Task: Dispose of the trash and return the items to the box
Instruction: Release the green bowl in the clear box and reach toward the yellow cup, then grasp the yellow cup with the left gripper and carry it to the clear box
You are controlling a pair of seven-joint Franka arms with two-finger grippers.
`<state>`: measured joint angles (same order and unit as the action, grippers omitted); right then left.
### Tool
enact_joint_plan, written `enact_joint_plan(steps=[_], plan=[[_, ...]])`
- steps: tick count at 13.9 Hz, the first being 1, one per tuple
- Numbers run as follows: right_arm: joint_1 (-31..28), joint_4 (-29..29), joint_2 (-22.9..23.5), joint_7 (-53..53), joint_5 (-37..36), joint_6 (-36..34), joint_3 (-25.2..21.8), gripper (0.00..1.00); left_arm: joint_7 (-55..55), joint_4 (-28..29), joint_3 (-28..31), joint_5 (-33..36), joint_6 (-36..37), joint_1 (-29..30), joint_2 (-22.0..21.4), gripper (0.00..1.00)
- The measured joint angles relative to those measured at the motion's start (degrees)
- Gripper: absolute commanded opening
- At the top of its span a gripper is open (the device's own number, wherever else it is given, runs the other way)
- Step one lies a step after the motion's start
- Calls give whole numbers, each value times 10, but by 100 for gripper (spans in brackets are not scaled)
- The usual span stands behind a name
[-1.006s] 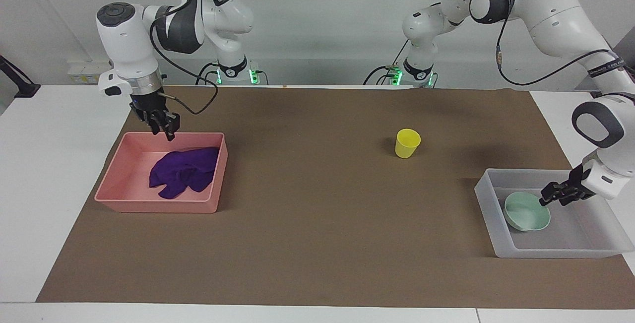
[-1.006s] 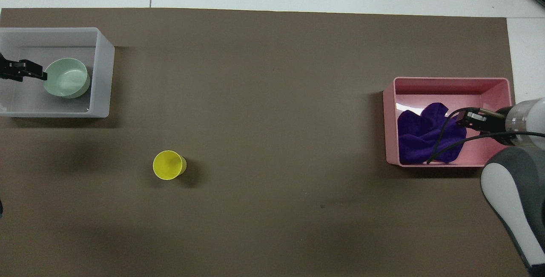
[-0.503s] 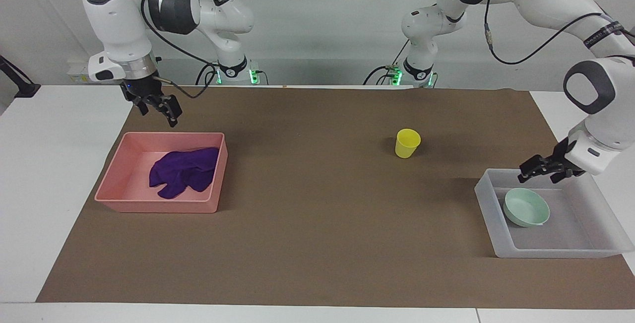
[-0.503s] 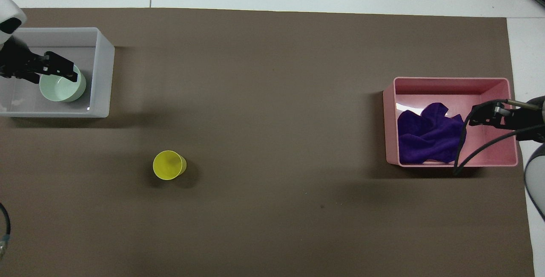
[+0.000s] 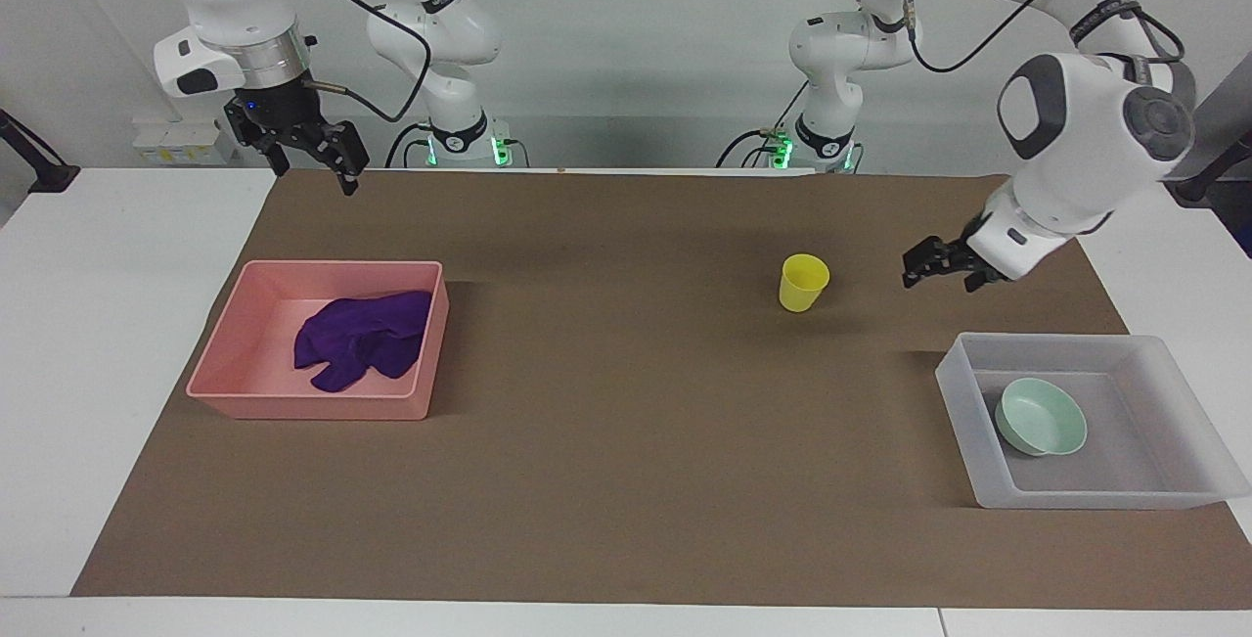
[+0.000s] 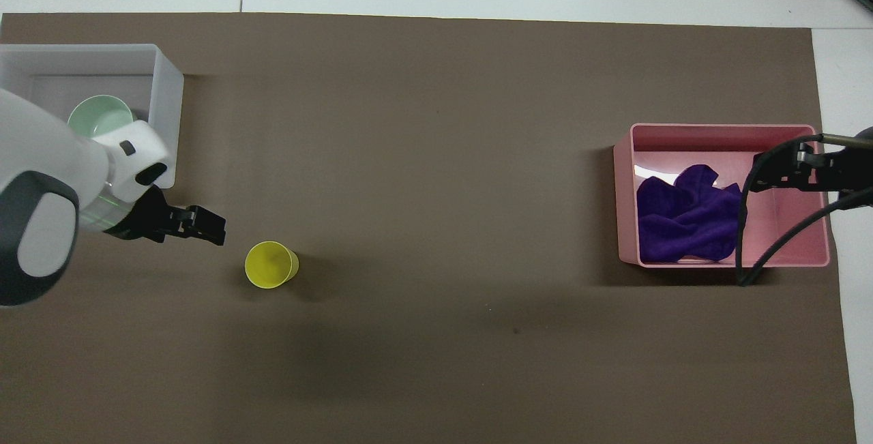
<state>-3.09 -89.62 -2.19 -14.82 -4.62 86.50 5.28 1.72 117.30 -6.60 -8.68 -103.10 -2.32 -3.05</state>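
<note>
My left gripper grabs the yellow cup by its rim (image 6: 258,246) next, to return the cup to the box.
The purple rag (image 5: 362,339) (image 6: 685,215), the trash, lies crumpled in the pink tray (image 5: 313,407) (image 6: 723,137). High above that tray's robot-side rim hangs my right gripper (image 5: 318,172) (image 6: 760,174), open and empty. The mint-green bowl (image 5: 1042,417) (image 6: 99,115) sits in the translucent box (image 5: 963,402) (image 6: 174,89). A yellow cup (image 5: 803,283) (image 6: 271,265) stands upright on the mat, nearer to the robots than the box. My left gripper (image 5: 915,275) (image 6: 217,229) hovers open and empty beside the cup, between it and the box, not touching it.
A brown mat (image 5: 626,441) covers the table between the two trays. White tabletop (image 5: 108,324) borders it at both ends. The right arm's black cable (image 6: 747,253) hangs over the pink tray.
Both grippers have risen out of their trays. The left one swung from the bowl in the box over to beside the yellow cup. The right one lifted up off the rag.
</note>
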Motion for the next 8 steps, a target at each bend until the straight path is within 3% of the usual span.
enact_joint_plan(steps=[1, 2, 4, 5, 6, 8], plan=[[0, 3, 2, 7, 0, 0, 1, 100, -1, 34, 0, -3, -29, -13, -7, 94], [0, 4, 5, 11, 2, 0, 1, 100, -1, 67, 0, -5, -70, -24, -8, 84], [0, 5, 8, 12, 12, 0, 1, 100, -2, 138, 0, -7, -166, -42, -2, 37], [0, 5, 9, 12, 14, 0, 1, 100, -7, 164, 0, -8, -204, -47, 3, 8], [0, 5, 10, 13, 16, 0, 1, 100, -15, 177, 1, -9, -226, -51, 11, 0], [5, 4, 11, 13, 16, -4, 1, 100, -35, 179, 1, -9, -243, -64, 21, 0]])
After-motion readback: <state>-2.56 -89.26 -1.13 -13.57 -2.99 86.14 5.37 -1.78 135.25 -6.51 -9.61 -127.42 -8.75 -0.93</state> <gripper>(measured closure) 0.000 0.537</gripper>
